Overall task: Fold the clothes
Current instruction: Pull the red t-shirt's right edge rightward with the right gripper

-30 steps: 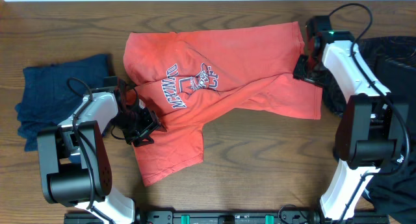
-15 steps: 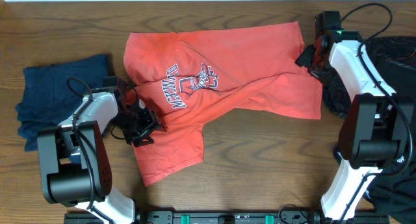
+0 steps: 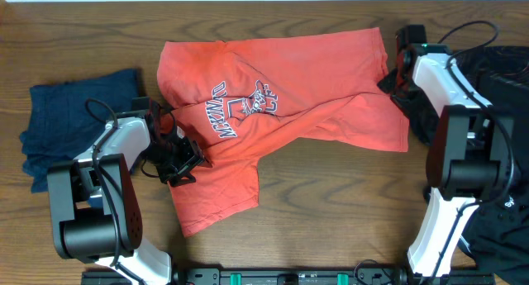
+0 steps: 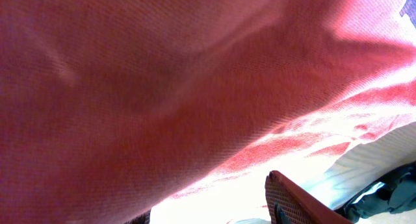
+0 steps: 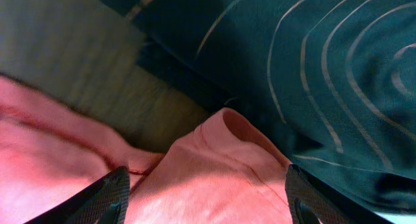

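I need to spread the red T-shirt (image 3: 289, 111) for folding, so my right gripper should next pinch it by its edge (image 3: 388, 90) beside the dark clothing, opposite my left gripper.
A red T-shirt (image 3: 289, 111) with a printed logo lies spread and creased across the table's middle. My left gripper (image 3: 178, 163) rests at the shirt's lower left edge. In the left wrist view, red cloth (image 4: 162, 87) fills the frame and drapes over the left finger, and the fingers (image 4: 208, 208) stand apart. My right gripper (image 3: 391, 78) is open at the shirt's right edge. In the right wrist view, its fingers (image 5: 205, 198) straddle a red hem or sleeve end (image 5: 221, 172) without closing on it.
A folded blue garment (image 3: 74, 128) lies at the left. A pile of dark clothing (image 3: 496, 78) lies at the right, against the shirt's edge, and shows as dark cloth with curved lines (image 5: 312, 68) in the right wrist view. Bare wood table (image 3: 331, 202) lies in front.
My right gripper moved down and a little sideways at the shirt's right edge. The left arm and the shirt have not moved.
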Robot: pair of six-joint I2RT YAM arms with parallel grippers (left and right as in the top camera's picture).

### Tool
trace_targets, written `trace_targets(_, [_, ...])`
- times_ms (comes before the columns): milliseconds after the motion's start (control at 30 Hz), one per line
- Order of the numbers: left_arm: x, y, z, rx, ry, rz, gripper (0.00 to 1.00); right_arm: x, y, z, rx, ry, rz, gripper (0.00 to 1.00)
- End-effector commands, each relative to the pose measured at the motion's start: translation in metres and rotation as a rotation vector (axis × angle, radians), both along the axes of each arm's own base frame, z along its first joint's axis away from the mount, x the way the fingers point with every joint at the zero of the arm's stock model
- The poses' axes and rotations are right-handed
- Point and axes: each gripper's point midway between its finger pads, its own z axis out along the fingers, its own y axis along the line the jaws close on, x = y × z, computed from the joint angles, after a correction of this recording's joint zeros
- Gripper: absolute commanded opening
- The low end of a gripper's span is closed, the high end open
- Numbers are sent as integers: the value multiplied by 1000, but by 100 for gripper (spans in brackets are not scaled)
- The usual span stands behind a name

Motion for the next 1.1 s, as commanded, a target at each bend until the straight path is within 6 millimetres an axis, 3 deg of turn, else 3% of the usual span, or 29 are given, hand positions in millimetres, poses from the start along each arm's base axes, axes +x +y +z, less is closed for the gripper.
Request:
trace_targets(0, [4,8,-6,53,-24,-30,58,2,-14,-4,-22,-10,-82,74])
trace_targets(300, [4,8,-6,53,-24,-30,58,13,-17,-4,-1,-64,-127,72])
trace_targets(600, [4,8,-6,53,-24,-30,58,10,-23,-4,0,-58,-140,70])
trace_targets(733, [4,8,-6,53,-24,-30,58,11,-22,-4,0,-58,-137,43])
trace_targets(800, [4,8,-6,53,-24,-30,58,9,-22,-4,0,-54,-137,12])
trace_targets(833, [4,8,-6,53,-24,-30,58,9,-22,-5,0,-50,-137,2])
trace_targets(1067, [4,7,-6,53,-24,-30,58,-1,-23,-6,-2,-6,-127,1])
